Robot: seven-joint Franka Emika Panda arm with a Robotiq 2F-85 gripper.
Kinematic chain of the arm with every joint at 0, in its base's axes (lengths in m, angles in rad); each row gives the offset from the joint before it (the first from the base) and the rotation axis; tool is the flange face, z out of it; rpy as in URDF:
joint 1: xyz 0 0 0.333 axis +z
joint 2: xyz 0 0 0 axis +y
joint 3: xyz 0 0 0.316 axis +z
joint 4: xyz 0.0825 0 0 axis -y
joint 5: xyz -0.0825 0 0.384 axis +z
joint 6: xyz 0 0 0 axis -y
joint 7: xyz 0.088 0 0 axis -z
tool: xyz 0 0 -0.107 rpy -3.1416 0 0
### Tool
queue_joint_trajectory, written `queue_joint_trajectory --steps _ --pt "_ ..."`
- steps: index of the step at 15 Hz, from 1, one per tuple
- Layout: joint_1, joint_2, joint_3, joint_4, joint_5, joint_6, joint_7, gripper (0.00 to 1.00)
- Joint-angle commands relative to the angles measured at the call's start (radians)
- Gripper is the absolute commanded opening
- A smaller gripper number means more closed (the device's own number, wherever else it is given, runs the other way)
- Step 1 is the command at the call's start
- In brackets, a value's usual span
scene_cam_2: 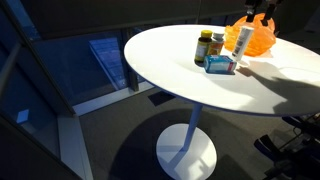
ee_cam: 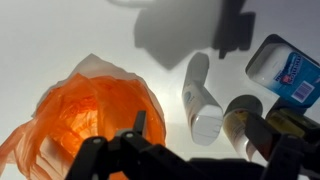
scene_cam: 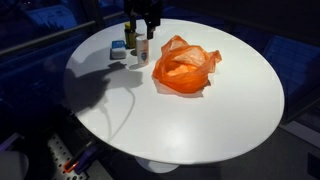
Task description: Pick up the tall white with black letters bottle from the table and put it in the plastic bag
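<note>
My gripper lowers next before it closes, since the white bottle's top (scene_cam: 141, 39) (ee_cam: 207, 127) is below its open fingers and closing now would miss the bottle.
The tall white bottle with black letters (scene_cam: 143, 48) stands upright at the far edge of the round white table (scene_cam: 230, 120), next to the orange plastic bag (scene_cam: 185, 68). It also shows in an exterior view (scene_cam_2: 243, 40) and in the wrist view (ee_cam: 200, 98). The bag lies open and crumpled in the wrist view (ee_cam: 95, 115) and shows in an exterior view (scene_cam_2: 258, 37). My gripper (ee_cam: 200, 135) is open and empty, hovering above the bottle without touching it. It shows dimly in both exterior views (scene_cam: 142, 22) (scene_cam_2: 262, 11).
A yellow-capped bottle and a white-capped bottle stand close beside the white bottle; they show in an exterior view (scene_cam_2: 205, 45). A blue and white container (ee_cam: 285, 68) lies by them (scene_cam_2: 220, 65). The table edge is just behind the group.
</note>
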Motion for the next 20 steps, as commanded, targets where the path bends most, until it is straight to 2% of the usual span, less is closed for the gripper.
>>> queue_joint_trajectory --steps 1,7,8,14,17,18,19,20 --pt "0.012 0.046 0.003 0.033 -0.012 0.028 0.053 1.00" --pt "0.041 0.068 0.009 0.025 -0.051 0.091 0.129 1.00" --pt "0.046 0.071 0.009 0.024 -0.059 0.097 0.141 0.97" --pt "0.057 0.082 0.005 0.023 -0.094 0.105 0.193 0.46" --pt "0.057 0.088 0.003 0.023 -0.100 0.101 0.207 0.39" --pt "0.056 0.087 0.001 0.024 -0.100 0.098 0.211 0.30" --pt "0.056 0.082 0.000 0.024 -0.100 0.096 0.212 0.16" --pt "0.055 0.073 0.000 0.026 -0.096 0.090 0.210 0.10"
